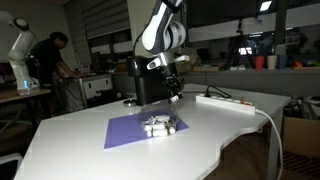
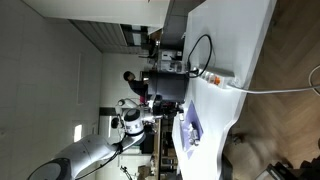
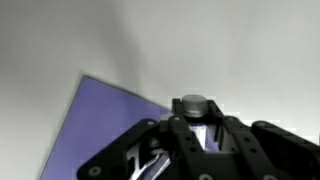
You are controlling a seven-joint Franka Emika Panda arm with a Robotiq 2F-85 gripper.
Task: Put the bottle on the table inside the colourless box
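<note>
The small bottle (image 3: 193, 104) hangs beside the colourless box and would miss it if I opened now. My gripper should move about 3 cm back toward my base and across, over the box, before it opens.
In the wrist view my gripper (image 3: 195, 125) is shut on a small bottle (image 3: 193, 104) with a grey round cap, held between the black fingers. The purple mat (image 3: 100, 130) lies below to the left on the white table (image 3: 240, 50). In an exterior view the gripper (image 1: 175, 96) hangs above the table (image 1: 80, 125), just behind and to the right of the colourless box (image 1: 160, 126). The box sits on the purple mat (image 1: 125, 132) and holds some small items. In an exterior view the mat (image 2: 190, 122) and the arm (image 2: 130, 125) also show.
A white power strip (image 1: 225, 100) with a cable lies on the table to the right of the gripper and also shows in an exterior view (image 2: 218, 77). A black boxy appliance (image 1: 135, 85) stands behind the mat. A person (image 1: 55, 60) stands in the background.
</note>
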